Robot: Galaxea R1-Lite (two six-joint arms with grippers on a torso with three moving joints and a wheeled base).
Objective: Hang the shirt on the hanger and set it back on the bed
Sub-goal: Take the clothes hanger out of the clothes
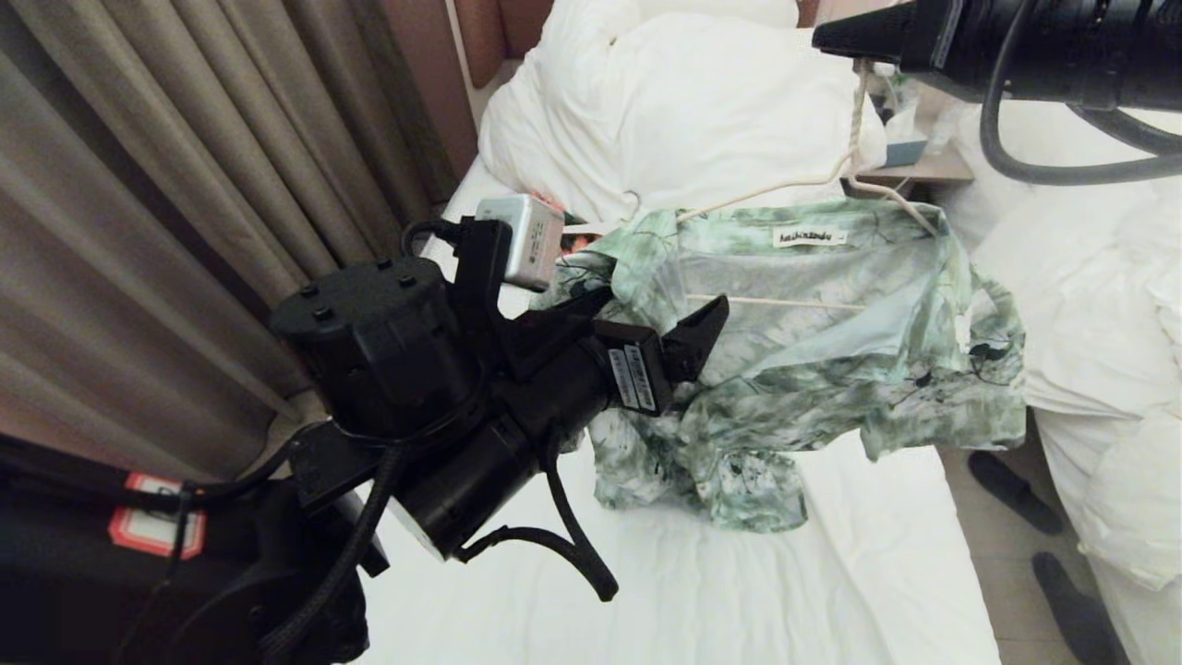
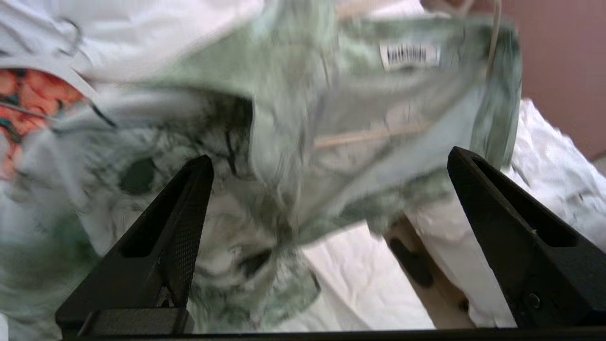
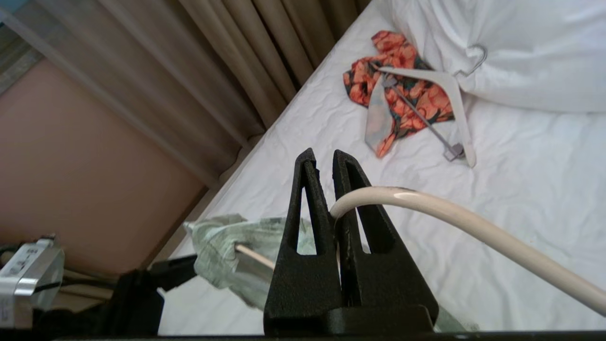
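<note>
The left gripper grabs the shirt by its front opening edge (image 1: 679,283) (image 2: 287,187) next, to pull the shirt off the cream wire hanger.
The pale green printed shirt (image 1: 831,342) hangs from the cream wire hanger (image 1: 785,302) above the bed (image 1: 739,573); its bunched lower left part rests on the sheet. My right gripper (image 1: 817,39) is up at the top right, shut on the hanger's hook (image 3: 426,201), as the right wrist view (image 3: 322,158) shows. My left gripper (image 1: 651,314) is open at the shirt's left side, level with the hanger's bar. In the left wrist view it (image 2: 331,158) spans blurred shirt cloth (image 2: 293,94) with nothing pinched, and the bar (image 2: 364,137) lies beyond it.
An orange floral garment (image 3: 402,90) with a broad white hanger (image 3: 454,94) lies by the pillows (image 1: 693,102). Curtains (image 1: 185,185) run along the left. A second bed (image 1: 1108,369) stands right, with dark slippers (image 1: 1016,489) in the gap and a nightstand (image 1: 914,166) behind.
</note>
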